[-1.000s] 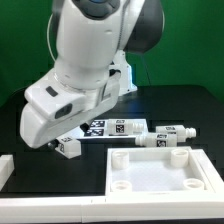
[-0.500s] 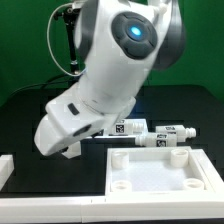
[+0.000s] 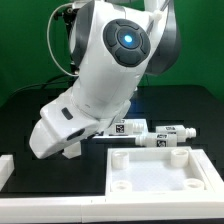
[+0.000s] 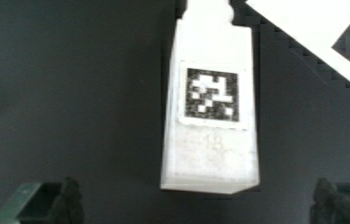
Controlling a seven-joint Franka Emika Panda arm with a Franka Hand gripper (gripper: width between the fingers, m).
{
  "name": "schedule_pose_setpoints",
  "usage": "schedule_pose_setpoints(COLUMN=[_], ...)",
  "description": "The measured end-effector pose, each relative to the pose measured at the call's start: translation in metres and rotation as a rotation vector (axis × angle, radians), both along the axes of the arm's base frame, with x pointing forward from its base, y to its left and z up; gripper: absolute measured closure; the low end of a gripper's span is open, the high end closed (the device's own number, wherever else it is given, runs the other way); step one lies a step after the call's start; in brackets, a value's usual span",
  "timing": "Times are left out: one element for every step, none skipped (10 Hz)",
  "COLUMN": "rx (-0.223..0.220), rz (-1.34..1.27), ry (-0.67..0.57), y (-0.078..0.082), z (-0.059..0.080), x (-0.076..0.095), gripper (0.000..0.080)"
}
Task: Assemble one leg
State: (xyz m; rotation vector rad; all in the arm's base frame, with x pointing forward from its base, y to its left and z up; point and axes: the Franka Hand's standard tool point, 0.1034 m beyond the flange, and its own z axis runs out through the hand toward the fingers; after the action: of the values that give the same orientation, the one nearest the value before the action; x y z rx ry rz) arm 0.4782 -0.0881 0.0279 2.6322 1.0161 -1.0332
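Observation:
I should grab the leg by its square end (image 4: 211, 168) next, so its narrow end is free to enter the panel's corner hole.
In the wrist view a leg (image 4: 211, 100) lies flat on the black table, a white post with a square black-and-white tag on its upper side. My gripper (image 4: 193, 203) is open, with its dark fingers (image 4: 47, 197) wide apart on either side of the leg's near end, not touching it. In the exterior view my gripper (image 3: 66, 150) hangs low over the table at the exterior view's left and hides most of that leg. Three more legs (image 3: 130, 127) (image 3: 166, 133) lie behind the panel.
The large white square tray-like panel (image 3: 160, 186) lies at the front right of the exterior view. A white block (image 3: 5, 170) sits at the front left edge. A tagged white piece (image 4: 341, 35) shows in a corner of the wrist view.
The arm's upper links have swung toward the exterior view's right and the hand has tilted. The gripper stays low over the same leg at the left. The other legs and panel have not moved.

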Motion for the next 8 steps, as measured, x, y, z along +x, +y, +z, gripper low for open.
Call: schedule_pose_setpoints(rx=[-0.074, -0.128, -0.14, -0.128, -0.128, -0.128, -0.128, -0.13], rz=[-0.009, -0.036, -0.047, -0.035, -0.035, -0.034, -0.034, -0.034], ry=[-0.011, -0.025, -0.027, -0.021, -0.021, -0.02, -0.02, -0.019], y=[-0.0085, -0.0083, -0.005, -0.0058, -0.0057, -0.0056, -0.0055, -0.0059], z=[-0.0009, -0.0018, -0.0037, -0.0034, -0.0036, -0.0036, -0.0037, -0.004], x=[-0.0056, -0.0104, -0.0132, -0.0124, -0.0125, -0.0125, -0.0125, -0.0129], gripper=[0.015, 0.015, 0.015, 0.015, 0.015, 0.015, 0.015, 0.015])
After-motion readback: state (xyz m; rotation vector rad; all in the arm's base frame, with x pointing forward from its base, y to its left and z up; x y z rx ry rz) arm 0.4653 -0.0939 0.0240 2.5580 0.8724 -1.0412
